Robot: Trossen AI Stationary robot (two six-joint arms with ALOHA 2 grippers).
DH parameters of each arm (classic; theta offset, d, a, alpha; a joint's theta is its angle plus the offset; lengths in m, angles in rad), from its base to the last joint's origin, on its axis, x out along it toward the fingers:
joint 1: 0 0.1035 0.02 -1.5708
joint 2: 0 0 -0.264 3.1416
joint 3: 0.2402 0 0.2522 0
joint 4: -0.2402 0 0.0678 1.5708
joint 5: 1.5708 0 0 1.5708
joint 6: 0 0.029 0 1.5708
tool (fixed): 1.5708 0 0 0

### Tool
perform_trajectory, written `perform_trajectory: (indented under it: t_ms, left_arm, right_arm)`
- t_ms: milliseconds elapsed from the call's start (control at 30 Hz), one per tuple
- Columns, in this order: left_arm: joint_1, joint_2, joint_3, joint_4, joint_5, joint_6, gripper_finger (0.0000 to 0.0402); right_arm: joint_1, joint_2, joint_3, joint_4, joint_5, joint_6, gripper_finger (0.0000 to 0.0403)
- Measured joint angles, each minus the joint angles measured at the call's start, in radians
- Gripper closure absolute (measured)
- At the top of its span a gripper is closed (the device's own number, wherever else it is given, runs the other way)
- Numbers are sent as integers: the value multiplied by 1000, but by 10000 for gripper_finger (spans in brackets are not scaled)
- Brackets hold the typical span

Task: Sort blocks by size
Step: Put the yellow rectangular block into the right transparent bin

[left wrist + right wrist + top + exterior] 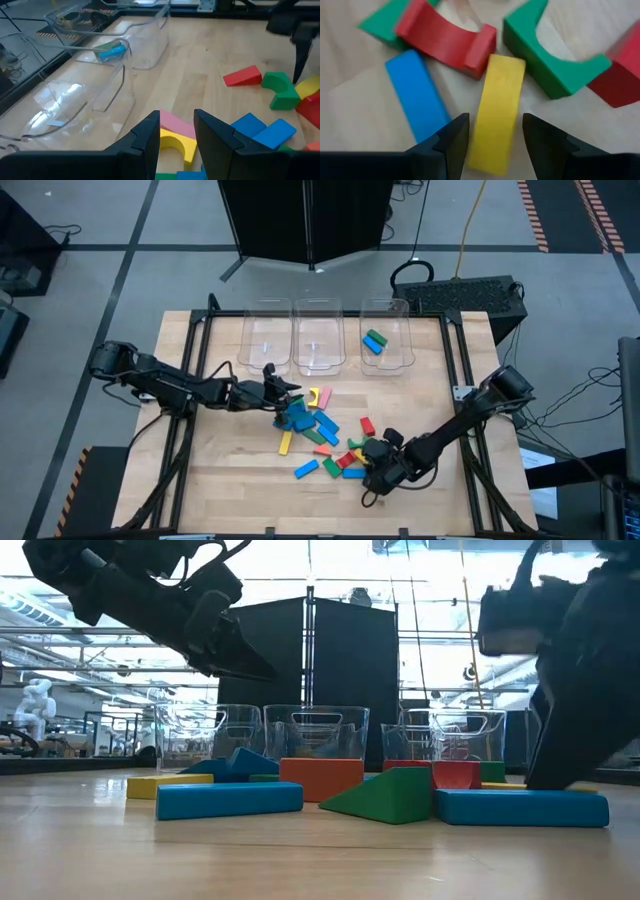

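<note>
I will next use my right gripper to grab the yellow block by its long sides, so it can go into the bin with the green block.
The blocks [320, 435] lie scattered in a loose pile on the middle of the wooden table [230, 480]. My left gripper [176, 115] hovers open at the pile's far left side, above a yellow arch [175, 145] and a pink block [175, 124], with nothing between its fingers. My right gripper [495, 122] is down at the pile's near right side [378, 463], pointing steeply down and open. Its fingers stand on either side of the near end of a long yellow block [497, 95]. Beside that block lie a blue block [415, 95], a red arch [445, 40] and a green arch [545, 60]. My right gripper has one finger [452, 135] on each long side of the yellow block's end [492, 145], coming from above and lying across it. The block lies flat on the table. Whether the fingers touch it, I cannot tell.
Three clear bins [318, 340] stand in a row along the far edge. The right one [388, 360] holds a green and a blue block [374, 343]. Bare table lies to the near left. The low view shows a long blue block [230, 800] and a green wedge [385, 795] lying nearest.
</note>
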Motion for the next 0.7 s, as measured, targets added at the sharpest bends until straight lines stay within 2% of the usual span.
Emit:
perform_trajectory:
  t_ms: [300,600,700]
  left_arm:
    - [0,0,0,4,0,7,278]
    - [0,0,0,4,0,2,278]
    - [-2,0,0,4,0,-1,278]
  right_arm:
    - [-1,31,4,-53,9,13,233]
    - [-3,-6,0,-105,-6,-34,302]
    - [-3,-9,-1,-107,-9,-51,310]
